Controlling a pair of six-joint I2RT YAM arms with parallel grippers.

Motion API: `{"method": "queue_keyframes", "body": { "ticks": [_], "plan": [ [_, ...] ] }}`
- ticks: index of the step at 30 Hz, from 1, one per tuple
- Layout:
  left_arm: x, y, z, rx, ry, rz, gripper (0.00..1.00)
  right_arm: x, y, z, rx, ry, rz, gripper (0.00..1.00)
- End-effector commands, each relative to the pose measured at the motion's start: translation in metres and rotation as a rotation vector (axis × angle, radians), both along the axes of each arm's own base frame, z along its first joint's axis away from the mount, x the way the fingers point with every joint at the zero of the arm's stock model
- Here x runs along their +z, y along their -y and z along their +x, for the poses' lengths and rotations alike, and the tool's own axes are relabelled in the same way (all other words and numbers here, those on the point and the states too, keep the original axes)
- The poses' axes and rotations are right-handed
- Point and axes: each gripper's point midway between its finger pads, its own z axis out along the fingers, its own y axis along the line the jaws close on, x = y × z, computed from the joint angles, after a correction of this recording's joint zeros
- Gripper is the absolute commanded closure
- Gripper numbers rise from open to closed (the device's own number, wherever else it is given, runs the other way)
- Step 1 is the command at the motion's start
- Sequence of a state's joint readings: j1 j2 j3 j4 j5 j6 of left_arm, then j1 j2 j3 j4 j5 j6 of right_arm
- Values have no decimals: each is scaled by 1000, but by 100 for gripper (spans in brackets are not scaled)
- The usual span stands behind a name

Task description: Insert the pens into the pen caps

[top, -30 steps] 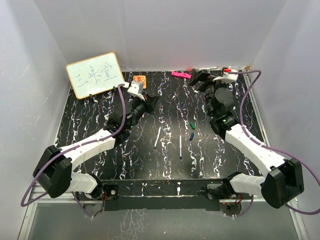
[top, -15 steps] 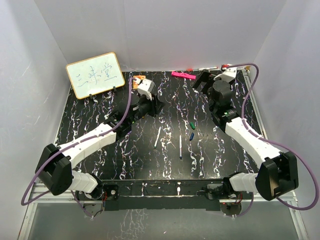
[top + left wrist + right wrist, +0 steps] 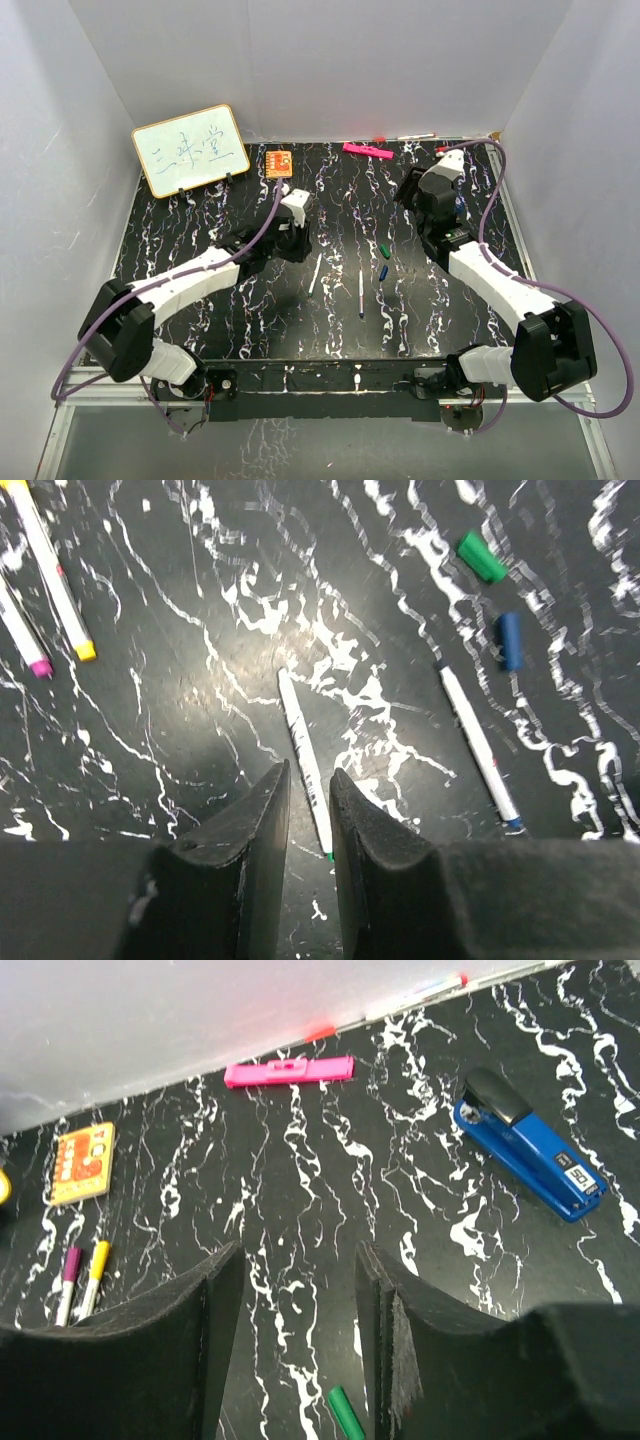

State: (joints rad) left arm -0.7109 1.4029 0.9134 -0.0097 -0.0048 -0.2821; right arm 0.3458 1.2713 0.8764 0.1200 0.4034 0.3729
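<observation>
My left gripper is to grab the white pen next by its body, toward the pen's green end [image 3: 313, 285], so the pen's opposite end stays free to go into the green cap [image 3: 382, 248].
A white pen with a green tip [image 3: 303, 752] [image 3: 315, 273] lies on the black marbled table. My left gripper [image 3: 308, 772] [image 3: 297, 245] hovers just over its tip end, jaws a narrow gap apart and nothing between them. A second pen, blue-tipped [image 3: 478, 745] [image 3: 361, 292], lies to its right. The green cap [image 3: 482, 557] [image 3: 382, 248] [image 3: 345, 1412] and the dark blue cap [image 3: 511, 640] [image 3: 384, 270] lie loose beyond it. Two capped pens, yellow [image 3: 55, 575] [image 3: 92, 1275] and purple [image 3: 22, 630] [image 3: 68, 1280], lie side by side. My right gripper [image 3: 298, 1260] [image 3: 410, 192] is open and empty, just behind the green cap.
A blue stapler [image 3: 527, 1145], a pink box cutter [image 3: 288, 1071] [image 3: 362, 150] and an orange card [image 3: 82, 1163] [image 3: 279, 161] lie near the back wall. A small whiteboard [image 3: 190, 150] leans at the back left. White walls close in the table on three sides.
My left arm has swung forward and down over the green-tipped pen, its jaws parting slightly. My right gripper has narrowed from wide open and turned down toward the table.
</observation>
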Motion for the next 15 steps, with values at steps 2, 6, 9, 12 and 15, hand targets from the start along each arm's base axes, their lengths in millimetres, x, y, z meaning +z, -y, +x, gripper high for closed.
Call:
{"method": "queue_keyframes", "body": {
  "ticks": [2, 6, 9, 12, 15],
  "plan": [
    [-47, -9, -21, 2, -154, 127, 74, -10, -5, -2, 29, -33, 16, 53],
    [-65, -6, -28, -2, -197, 176, 69, -31, -8, -4, 40, -100, 11, 46],
    [-74, -4, -28, 5, -226, 194, 64, -39, -10, -6, 50, -122, 15, 43],
    [-77, 2, -26, 4, -230, 194, 58, -42, -12, -9, 64, -125, 20, 42],
    [-78, 5, -22, 11, -225, 194, 53, -43, -14, -10, 79, -124, 22, 42]
  ]
}}
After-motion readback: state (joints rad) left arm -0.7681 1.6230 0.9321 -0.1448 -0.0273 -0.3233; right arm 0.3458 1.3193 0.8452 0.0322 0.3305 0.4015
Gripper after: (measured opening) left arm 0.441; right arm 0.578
